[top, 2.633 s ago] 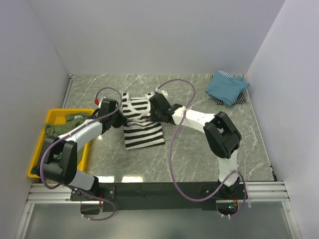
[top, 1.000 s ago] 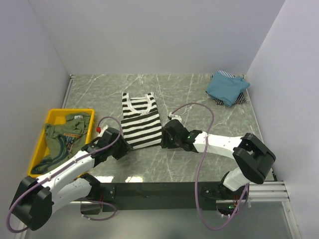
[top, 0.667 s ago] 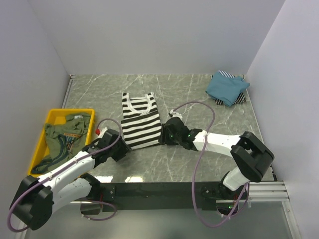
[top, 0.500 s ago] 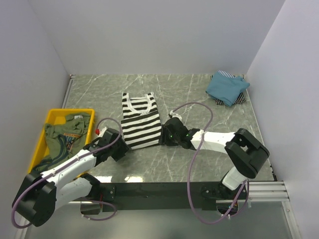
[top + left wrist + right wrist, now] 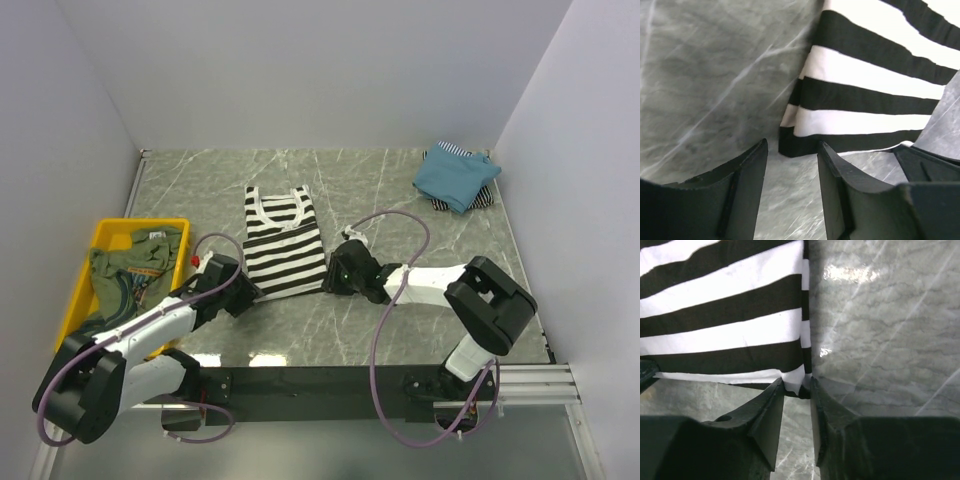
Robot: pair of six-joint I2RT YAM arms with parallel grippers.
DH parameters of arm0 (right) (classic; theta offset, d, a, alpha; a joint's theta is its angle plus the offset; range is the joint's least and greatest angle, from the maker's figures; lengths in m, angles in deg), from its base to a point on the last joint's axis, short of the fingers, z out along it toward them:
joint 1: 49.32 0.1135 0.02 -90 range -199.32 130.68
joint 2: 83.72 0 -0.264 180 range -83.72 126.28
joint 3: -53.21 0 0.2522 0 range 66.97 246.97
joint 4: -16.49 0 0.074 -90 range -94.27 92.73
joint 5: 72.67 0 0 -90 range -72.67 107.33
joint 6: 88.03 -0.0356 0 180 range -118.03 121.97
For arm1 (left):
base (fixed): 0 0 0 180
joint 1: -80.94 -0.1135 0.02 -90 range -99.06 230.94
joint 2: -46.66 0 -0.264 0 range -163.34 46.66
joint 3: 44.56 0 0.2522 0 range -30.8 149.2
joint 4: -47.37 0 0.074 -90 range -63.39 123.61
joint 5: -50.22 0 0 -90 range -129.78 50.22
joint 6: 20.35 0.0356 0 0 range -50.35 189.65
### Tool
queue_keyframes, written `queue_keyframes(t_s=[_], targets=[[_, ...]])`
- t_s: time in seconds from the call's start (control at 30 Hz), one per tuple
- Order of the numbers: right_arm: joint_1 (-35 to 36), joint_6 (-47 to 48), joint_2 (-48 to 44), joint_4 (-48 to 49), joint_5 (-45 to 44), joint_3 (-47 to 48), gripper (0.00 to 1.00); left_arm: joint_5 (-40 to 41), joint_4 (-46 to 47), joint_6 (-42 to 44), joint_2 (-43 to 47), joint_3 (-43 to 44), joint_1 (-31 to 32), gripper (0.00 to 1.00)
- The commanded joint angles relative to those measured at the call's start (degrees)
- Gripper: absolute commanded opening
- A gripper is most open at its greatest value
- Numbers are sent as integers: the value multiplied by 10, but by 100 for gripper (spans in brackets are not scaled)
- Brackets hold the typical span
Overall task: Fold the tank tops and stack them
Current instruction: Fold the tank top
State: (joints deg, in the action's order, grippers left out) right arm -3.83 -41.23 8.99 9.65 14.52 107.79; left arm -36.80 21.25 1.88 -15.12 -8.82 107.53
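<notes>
My left gripper will next grab the striped tank top's bin-side hem corner (image 5: 257, 297) (image 5: 792, 145) to fold the hem over toward the straps.
The black-and-white striped tank top (image 5: 283, 240) lies flat mid-table, straps at the far end. My left gripper (image 5: 249, 292) is low at its near left corner. In the left wrist view the gripper (image 5: 792, 145) is open, and the hem corner (image 5: 805, 142) lies just ahead of the tips. My right gripper (image 5: 329, 280) is at the near right corner. In the right wrist view it (image 5: 796, 382) stands narrowly open, with the cloth corner (image 5: 799, 379) between its tips. The teal-blue top (image 5: 455, 178) lies folded on the pinstriped one (image 5: 450, 151) at the far right. The olive-green top (image 5: 125, 272) is in the bin.
The yellow bin (image 5: 70, 318) sits at the left edge of the table, beside my left arm. White walls close the table on the left, far and right sides. The grey marble tabletop (image 5: 380, 200) lies between the striped top and the far-right stack.
Both grippers drew back from the striped top's upper part to its near corners, then edged closer to those corners. The top has stayed flat in place.
</notes>
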Motion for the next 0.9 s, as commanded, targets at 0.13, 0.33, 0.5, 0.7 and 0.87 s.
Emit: queue_keyframes(t_s=[0.13,0.33,0.5,0.7,0.87], targets=[[-2,-6,-16,-8,5,-29,22,18,27,1,-32,-14,-1,47],[-2,-6,-31,-8,7,-41,11,22,44,0,-54,-24,7,28],[-2,-3,-42,-9,11,-44,0,27,45,0,-64,-16,23,7],[1,0,-82,-23,21,-63,0,47,-17,-15,-23,-4,64,1],[45,-24,-159,-51,15,-102,0,74,-90,-59,42,-13,124,1]])
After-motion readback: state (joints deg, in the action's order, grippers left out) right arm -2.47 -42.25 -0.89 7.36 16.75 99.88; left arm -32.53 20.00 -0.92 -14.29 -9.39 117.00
